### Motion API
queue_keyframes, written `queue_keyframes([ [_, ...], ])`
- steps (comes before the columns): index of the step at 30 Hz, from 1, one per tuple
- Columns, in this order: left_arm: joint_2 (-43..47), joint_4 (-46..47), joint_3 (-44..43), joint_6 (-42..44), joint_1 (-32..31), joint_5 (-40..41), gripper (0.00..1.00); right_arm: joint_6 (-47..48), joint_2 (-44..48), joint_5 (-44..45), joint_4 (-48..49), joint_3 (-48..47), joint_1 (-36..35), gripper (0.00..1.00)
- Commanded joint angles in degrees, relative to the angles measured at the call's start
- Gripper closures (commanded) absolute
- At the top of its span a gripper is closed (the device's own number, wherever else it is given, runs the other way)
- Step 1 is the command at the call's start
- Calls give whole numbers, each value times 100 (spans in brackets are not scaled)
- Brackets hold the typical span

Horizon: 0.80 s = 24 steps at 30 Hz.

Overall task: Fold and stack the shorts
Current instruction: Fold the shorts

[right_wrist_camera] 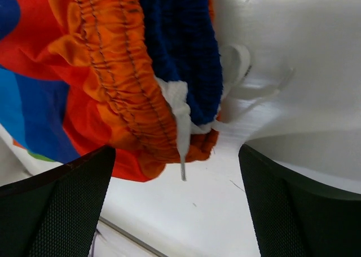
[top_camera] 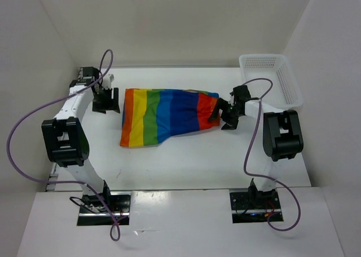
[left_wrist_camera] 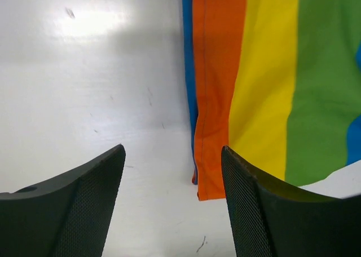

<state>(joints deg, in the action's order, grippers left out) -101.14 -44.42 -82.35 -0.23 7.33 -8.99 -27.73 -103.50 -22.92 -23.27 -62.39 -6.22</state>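
Observation:
The waistband end needs to be folded over toward the leg hems next, so my right gripper should grab the shorts (top_camera: 166, 116) by the waistband's near corner (top_camera: 216, 123).
The rainbow-striped shorts (top_camera: 166, 116) lie flat in the middle of the table, folded lengthwise, leg hems to the left and waistband to the right. My left gripper (top_camera: 106, 101) is open and empty, just left of the orange hem edge (left_wrist_camera: 217, 99). My right gripper (top_camera: 227, 115) is open and empty at the waistband end. In the right wrist view the gathered orange and blue waistband (right_wrist_camera: 146, 71) and the white drawstring (right_wrist_camera: 181, 136) lie just beyond my fingers (right_wrist_camera: 62, 206), apart from them.
A white mesh plastic basket (top_camera: 271, 79) stands at the back right corner, behind the right arm. White walls close the table on the left, back and right. Purple cables loop beside both arms.

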Motion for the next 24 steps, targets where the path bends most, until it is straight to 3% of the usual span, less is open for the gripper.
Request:
queue_keyframes([
  [1, -123, 48, -588, 23, -345, -84, 24, -207, -345, -195, 384, -150, -20, 6],
  [8, -1064, 241, -1257, 23, -1391, -216, 21, -383, -750, 50, 446, -353, -20, 25],
  [11, -1477, 303, -1599, 23, -1506, -401, 19, -383, -802, 173, 446, -353, -20, 48],
  [12, -1574, 355, -1687, 23, -1507, -454, 19, -383, -803, 295, 498, -353, -20, 65],
  [16, -2127, 496, -2101, 23, -1568, -507, 19, -199, -803, 656, 446, -493, -20, 94],
  [18, -2312, 635, -2328, 23, -1769, -288, 18, 81, -742, 727, 385, -660, -20, 100],
  [24, -3244, 751, -3006, 23, -2297, 511, 15, 952, -259, 1271, 147, -1213, -20, 100],
])
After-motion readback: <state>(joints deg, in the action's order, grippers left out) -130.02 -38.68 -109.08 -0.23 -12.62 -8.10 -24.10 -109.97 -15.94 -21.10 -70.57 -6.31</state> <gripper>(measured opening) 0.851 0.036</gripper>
